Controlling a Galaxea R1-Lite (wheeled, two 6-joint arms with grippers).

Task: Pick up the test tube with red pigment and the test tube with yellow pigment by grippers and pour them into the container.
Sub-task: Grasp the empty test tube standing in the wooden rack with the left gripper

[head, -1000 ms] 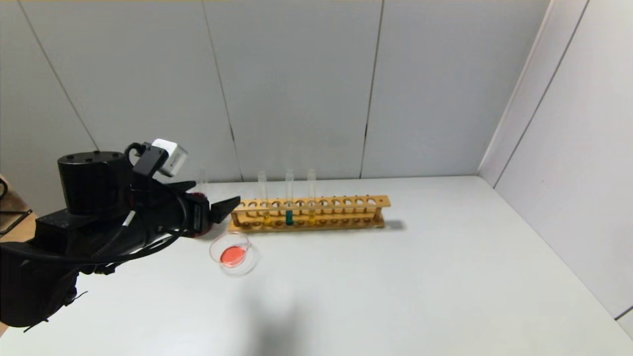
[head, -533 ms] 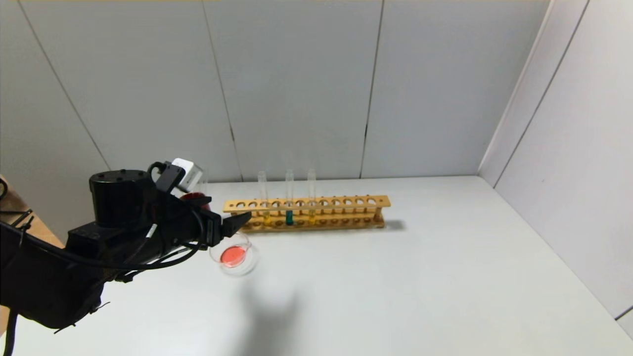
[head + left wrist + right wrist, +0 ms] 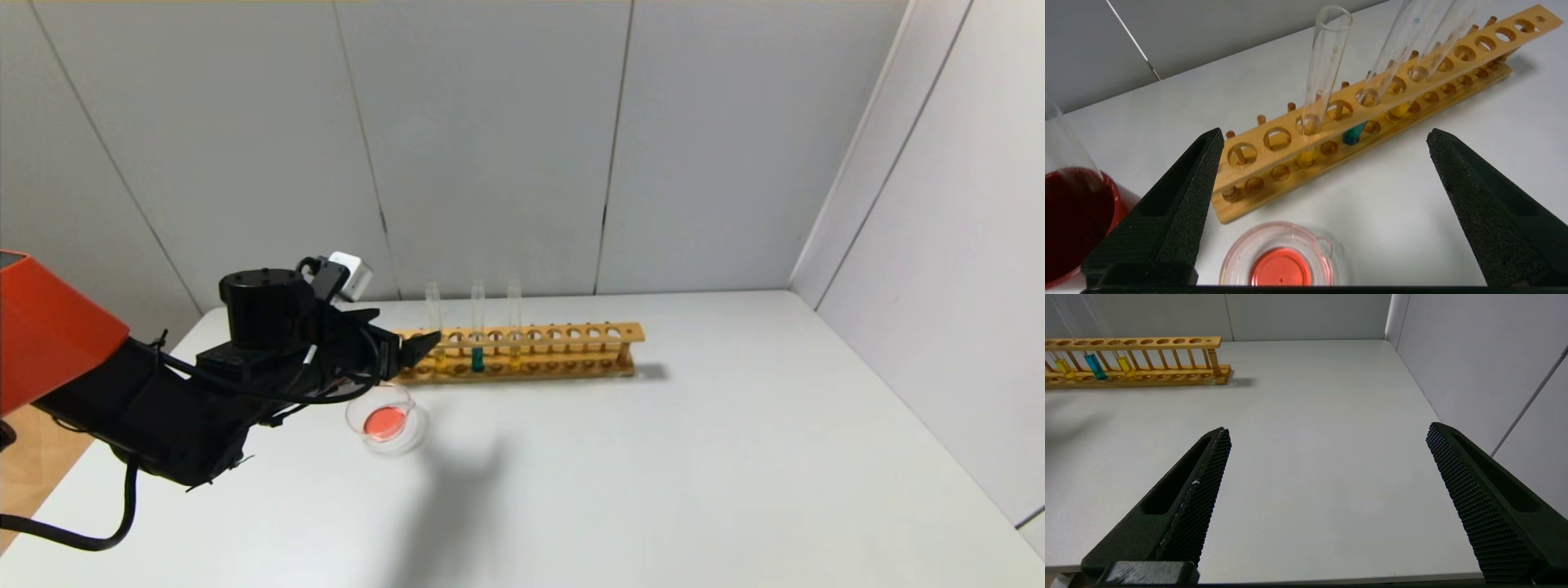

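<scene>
The rack's wooden bars surround the bottom of the clear test tube with yellow pigment, so the left gripper will reach the tube and grab its exposed upper length (image 3: 433, 307) (image 3: 1326, 63).
My left gripper (image 3: 406, 346) is open and empty, above the table between the glass container (image 3: 415, 426) and the left end of the wooden rack (image 3: 571, 353). In the left wrist view the gripper (image 3: 1325, 132) has its jaws wide apart, with the container (image 3: 1233, 261), holding red liquid, below them. The nearest yellow tube (image 3: 1327, 61) stands in the rack (image 3: 1257, 141) straight ahead. No tube with red liquid shows. My right gripper (image 3: 1327, 428) is open and empty over bare table, out of the head view.
A teal tube (image 3: 478, 327) and a second yellow tube (image 3: 514, 325) stand in the rack to the right of the first yellow tube (image 3: 433, 325). A dark red cup (image 3: 1077, 212) with a clear tube (image 3: 1061, 139) standing in it is beside the left finger.
My left arm has swung to the right, and the open gripper has moved from beside the rack's left end to in front of it, above the container.
</scene>
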